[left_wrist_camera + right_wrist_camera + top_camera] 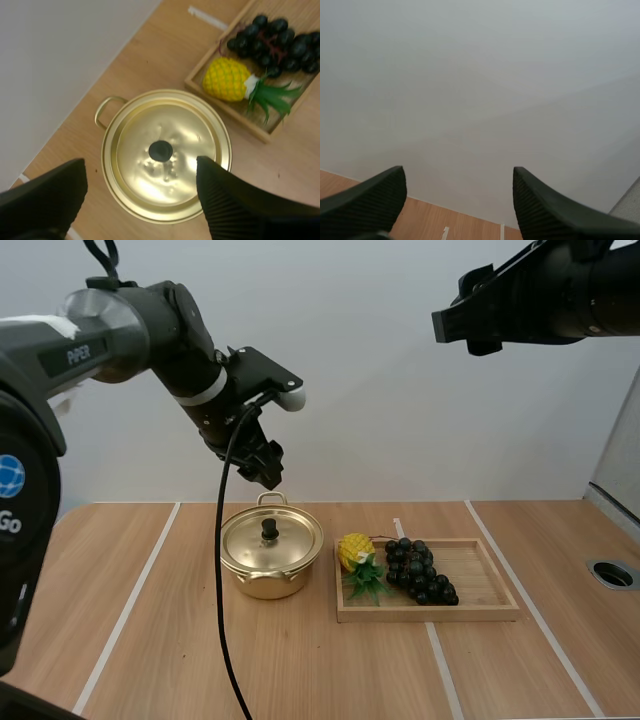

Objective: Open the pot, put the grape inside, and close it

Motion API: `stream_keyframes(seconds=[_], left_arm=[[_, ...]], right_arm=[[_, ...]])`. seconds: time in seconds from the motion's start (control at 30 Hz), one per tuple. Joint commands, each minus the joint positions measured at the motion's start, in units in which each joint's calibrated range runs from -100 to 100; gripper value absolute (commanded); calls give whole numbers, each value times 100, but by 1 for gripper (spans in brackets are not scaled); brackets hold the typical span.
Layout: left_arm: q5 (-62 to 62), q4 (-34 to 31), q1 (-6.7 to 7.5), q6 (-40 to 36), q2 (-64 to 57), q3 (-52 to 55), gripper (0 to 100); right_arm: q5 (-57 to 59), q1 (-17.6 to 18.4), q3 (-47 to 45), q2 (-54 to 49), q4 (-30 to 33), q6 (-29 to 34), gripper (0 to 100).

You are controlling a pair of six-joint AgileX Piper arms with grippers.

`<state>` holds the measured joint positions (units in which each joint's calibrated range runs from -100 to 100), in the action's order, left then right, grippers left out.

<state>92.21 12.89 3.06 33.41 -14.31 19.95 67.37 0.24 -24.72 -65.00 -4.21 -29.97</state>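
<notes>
The lid is wider than the open fingers, so the robot's left gripper should next grab it by the narrow black knob (270,529) at its centre.
A golden pot (270,552) stands on the table with its lid on, a black knob (269,529) at the lid's centre. My left gripper (266,466) hangs open above the pot; in the left wrist view its fingers straddle the lid (165,155) and the knob (160,150) from well above. A bunch of dark grapes (420,569) lies in a wooden tray (490,585) to the right of the pot, also seen beside the pot as grapes (277,40). My right gripper (457,200) is open, high up and facing the wall.
A toy pineapple (358,558) lies in the tray between the pot and the grapes. White tape lines (130,605) run across the wooden table. A round hole (612,573) sits near the table's right edge.
</notes>
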Motion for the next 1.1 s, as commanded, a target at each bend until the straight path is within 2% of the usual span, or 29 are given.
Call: stream_keyframes(seconds=[0.0, 0.1, 0.73, 1.07], left_arm=[[-162, -449, 182, -135, 172, -30, 100], [-64, -489, 222, -135, 396, -30, 100], [18, -712, 225, 163, 1425, -44, 100], [285, -586, 225, 174, 1900, -632, 100]], right_arm=[[105, 6, 32, 38, -7, -57, 100], [131, 6, 32, 31, 4, -57, 100], [358, 6, 32, 41, -17, -57, 100], [396, 6, 32, 192, -15, -57, 100]])
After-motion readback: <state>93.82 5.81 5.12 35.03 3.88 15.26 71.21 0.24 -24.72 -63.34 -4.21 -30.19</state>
